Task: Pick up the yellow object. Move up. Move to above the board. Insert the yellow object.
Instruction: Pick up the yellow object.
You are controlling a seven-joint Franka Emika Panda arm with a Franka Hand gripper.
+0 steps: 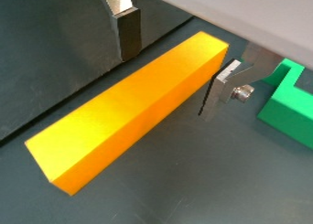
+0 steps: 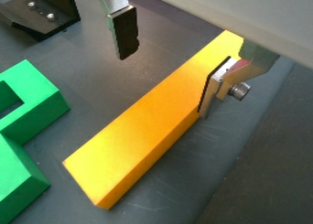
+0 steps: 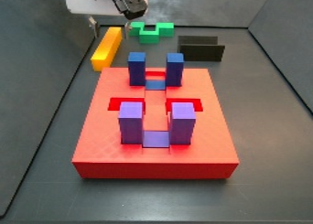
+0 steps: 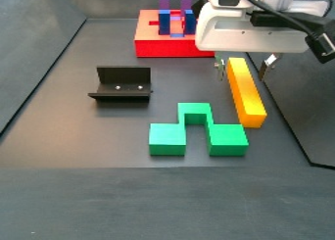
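Note:
The robot's gripper will next pick up the yellow object (image 3: 113,37) (image 1: 188,63) by its long sides near its middle, to insert it between the board's posts.
The yellow object (image 1: 128,113) is a long orange-yellow bar lying flat on the dark floor, also seen in the wrist view (image 2: 153,136) and in both side views (image 3: 106,47) (image 4: 244,90). My gripper (image 1: 171,63) (image 2: 171,58) is open and hangs above the bar's middle. Both fingers hang above the bar, clear of its sides. The board (image 3: 153,127) is a red slab with blue and purple posts, off to the side (image 4: 164,40). In a side view the gripper (image 4: 244,62) sits over the bar's middle.
A green notched block (image 4: 197,129) lies beside the bar (image 1: 287,100) (image 2: 25,127) (image 3: 154,30). The dark fixture (image 4: 120,84) stands on the floor (image 2: 43,13) (image 3: 202,49). A dark grey wall runs close behind the gripper.

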